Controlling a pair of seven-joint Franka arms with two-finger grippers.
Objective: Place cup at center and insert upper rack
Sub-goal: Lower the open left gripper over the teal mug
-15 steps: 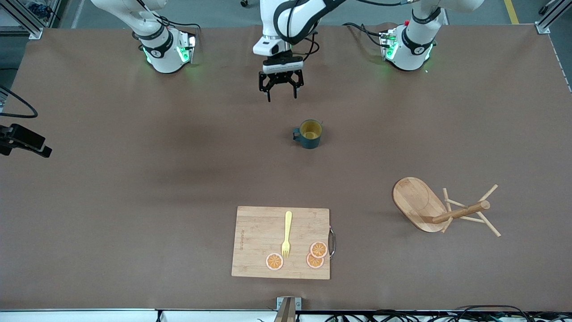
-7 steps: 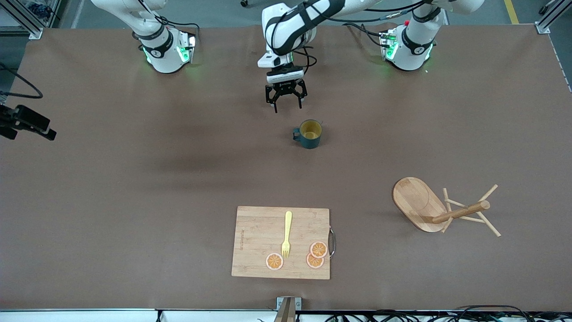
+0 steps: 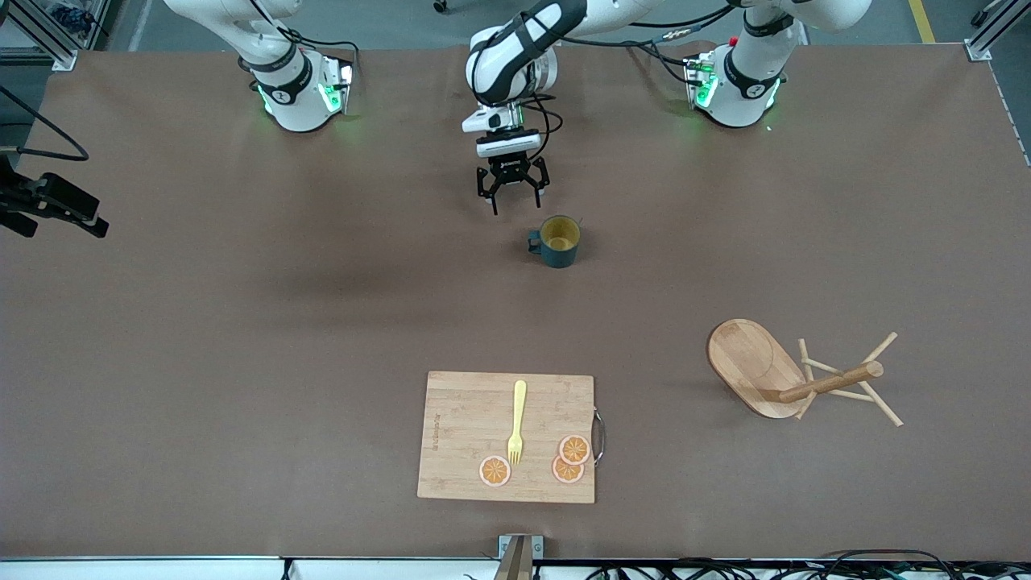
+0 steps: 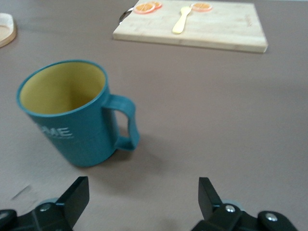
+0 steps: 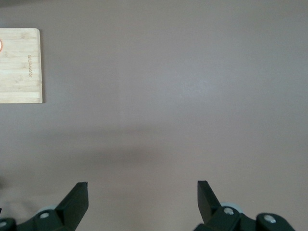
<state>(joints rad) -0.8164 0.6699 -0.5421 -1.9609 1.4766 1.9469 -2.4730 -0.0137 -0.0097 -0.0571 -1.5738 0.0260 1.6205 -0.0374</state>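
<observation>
My left gripper picks up the cup by its handle [image 3: 533, 242] next, to set the teal cup onto the mug tree [image 3: 773, 374].
The dark teal cup [image 3: 558, 240] with a yellow inside stands upright near the table's middle, its handle toward the right arm's end. It is close in the left wrist view [image 4: 72, 113]. My left gripper [image 3: 513, 197] is open and empty. It hangs low over bare table close beside the cup, on the side of the robots' bases, with the cup off to one side of the open fingers [image 4: 77, 195]. The wooden mug tree [image 3: 773, 374] stands upright on its base toward the left arm's end. My right gripper [image 5: 142, 192] is open and empty over bare table.
A wooden cutting board [image 3: 507, 435] with a yellow fork [image 3: 516, 420] and orange slices [image 3: 573, 449] lies nearer to the front camera than the cup. It also shows in the right wrist view [image 5: 19, 67]. The right arm's dark hand [image 3: 56, 205] hangs at the table's right-arm end.
My left gripper has come down and moved closer to the cup. The right arm's hand has drifted toward the robots' side. The cup and mug tree have not moved.
</observation>
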